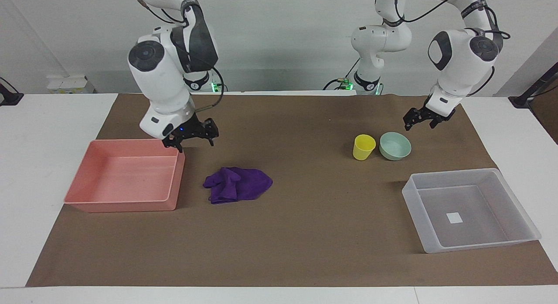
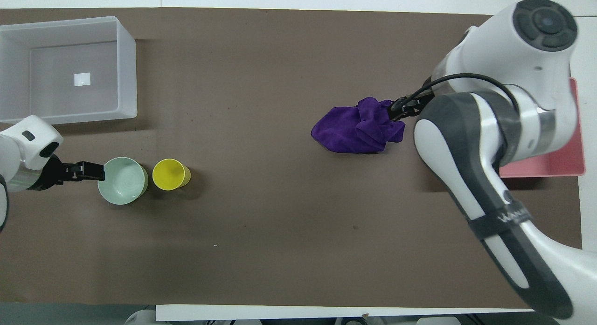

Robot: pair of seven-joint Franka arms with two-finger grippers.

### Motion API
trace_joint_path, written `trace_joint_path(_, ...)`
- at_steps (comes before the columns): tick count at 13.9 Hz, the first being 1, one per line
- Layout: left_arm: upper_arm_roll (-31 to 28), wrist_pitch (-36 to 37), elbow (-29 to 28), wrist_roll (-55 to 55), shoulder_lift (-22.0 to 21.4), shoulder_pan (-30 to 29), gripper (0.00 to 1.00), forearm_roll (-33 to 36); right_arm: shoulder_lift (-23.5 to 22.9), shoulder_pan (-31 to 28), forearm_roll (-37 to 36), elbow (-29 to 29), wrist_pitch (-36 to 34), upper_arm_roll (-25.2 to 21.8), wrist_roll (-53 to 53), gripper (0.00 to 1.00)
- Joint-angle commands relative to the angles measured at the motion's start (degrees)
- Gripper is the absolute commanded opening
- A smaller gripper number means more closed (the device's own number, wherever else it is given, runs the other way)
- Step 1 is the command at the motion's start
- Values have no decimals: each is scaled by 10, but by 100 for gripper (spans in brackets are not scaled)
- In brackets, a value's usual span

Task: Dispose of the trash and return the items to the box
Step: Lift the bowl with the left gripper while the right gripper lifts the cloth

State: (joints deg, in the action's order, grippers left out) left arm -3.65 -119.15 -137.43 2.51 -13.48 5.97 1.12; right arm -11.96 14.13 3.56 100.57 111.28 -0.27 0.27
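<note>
The purple cloth lies slack at its flatter end (image 2: 336,129). Next, my right gripper grabs the raised folds at its bunched end (image 2: 386,113).
The trash, a wrinkled purple cloth (image 1: 237,184) (image 2: 357,129), lies on the brown mat beside the pink tray (image 1: 174,177). My right gripper (image 1: 195,140) (image 2: 396,111) hangs open and empty above the mat, between the tray's corner and the cloth. A yellow cup (image 1: 363,147) (image 2: 171,174) and a mint-green bowl (image 1: 395,145) (image 2: 122,180) stand side by side, upright. My left gripper (image 1: 419,123) (image 2: 91,171) is open and empty in the air just beside the bowl, toward the left arm's end. The clear box (image 1: 412,195) (image 2: 128,64) has only a white sticker inside.
The pink tray (image 2: 576,162) holds nothing and is mostly covered by the right arm in the overhead view. The brown mat (image 1: 305,234) covers most of the white table. Both trays sit at the mat's two ends, farther from the robots than the cup and bowl.
</note>
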Motion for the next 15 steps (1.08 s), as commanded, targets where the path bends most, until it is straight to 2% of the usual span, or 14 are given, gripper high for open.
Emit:
trace_joint_path(1, 3, -88, -59, 6, 19, -6, 100, -5, -22, 12, 34, 23, 61, 1, 3, 99)
trace_joint_path(3, 3, -130, -61, 11, 61, -2, 99, -5, -47, 30, 36, 53, 137, 1, 3, 99)
trace_joint_path(4, 3, -150, -64, 17, 75, -3, 95, -5, -64, 32, 37, 57, 161, 2, 4, 99)
trace_joint_path(5, 3, -168, -70, 27, 85, -4, 70, -5, -77, 38, 37, 57, 179, 4, 5, 99)
trace_joint_path(6, 3, -178, -71, 44, 93, -5, 20, -5, -86, 44, 37, 58, 191, 4, 9, 99)
trace_joint_path(7, 3, -183, -69, 41, 98, -6, 5, -5, -96, 44, 37, 58, 195, 4, 8, 99)
trace_joint_path(8, 3, -186, -67, 40, 99, -6, 0, -5, -107, 45, 37, 58, 199, 4, 7, 99)
trace_joint_path(11, 3, -169, -49, 43, 102, -3, 0, -5, -123, 43, 37, 94, 261, 4, -1, 98)
trace_joint_path(12, 3, -146, -34, 42, 103, -2, 0, -5, -123, 44, 37, 101, 264, 4, -1, 91)
trace_joint_path(13, 3, -112, -15, 43, 101, 0, 0, -5, -122, 37, 37, 101, 254, 4, -5, 70)
trace_joint_path(14, 3, -84, 1, 45, 97, 1, 0, -5, -121, 37, 37, 98, 241, 4, -6, 44)
trace_joint_path(15, 3, -62, 17, 43, 94, 1, 0, -4, -120, 37, 36, 96, 229, 4, -5, 23)
